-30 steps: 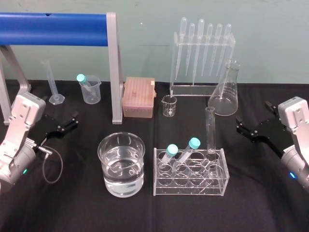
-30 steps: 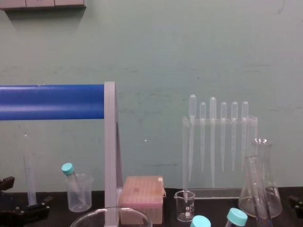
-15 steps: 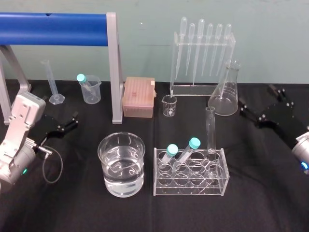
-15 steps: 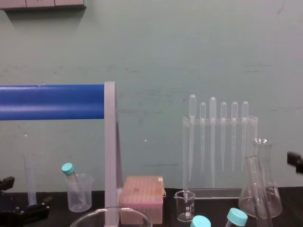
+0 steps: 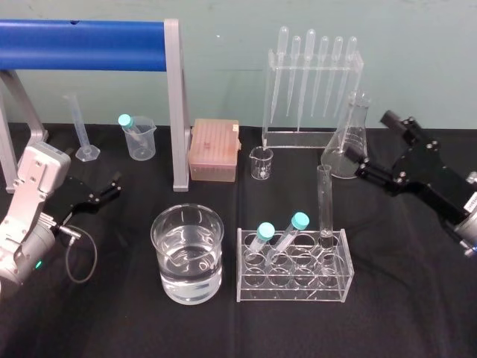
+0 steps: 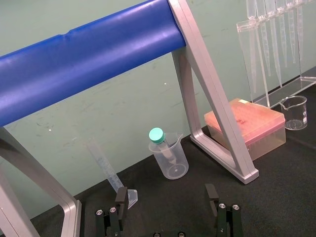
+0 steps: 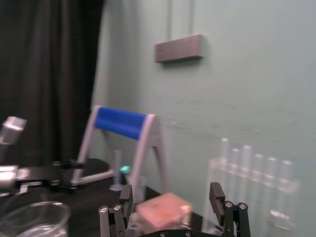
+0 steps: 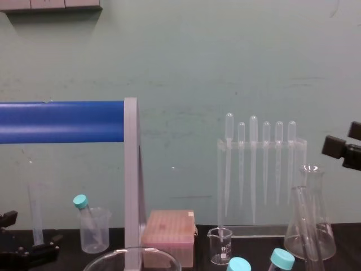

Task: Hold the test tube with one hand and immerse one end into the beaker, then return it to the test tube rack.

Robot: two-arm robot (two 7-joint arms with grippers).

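Observation:
The right gripper grabs the test tube by its bare upper part point(image 8: 303, 204) next, just under the tube's rim, since the rack slot surrounds its lower end.
The test tube point(image 5: 324, 201), clear and uncapped, stands upright in the back right slot of the clear rack point(image 5: 294, 277). Left of the rack sits the wide glass beaker point(image 5: 188, 253), about half full of water. My right gripper point(image 5: 370, 138) hovers open and empty above the table, behind and to the right of the tube, close to the conical flask. Its two fingers point(image 7: 216, 192) stand wide apart in the right wrist view. My left gripper point(image 5: 113, 186) rests open near the table's left side, with its fingers point(image 6: 211, 192) spread.
A conical flask point(image 5: 349, 142), a pipette stand point(image 5: 313, 82), a small beaker point(image 5: 261, 162) and a pink tip box point(image 5: 215, 149) line the back. Two teal-capped tubes point(image 5: 279, 231) lean in the rack. A blue-barred frame point(image 5: 82, 35) spans the left.
My right gripper has swung in from the right edge, rising and moving left toward the flask and the tube. The left arm has not moved.

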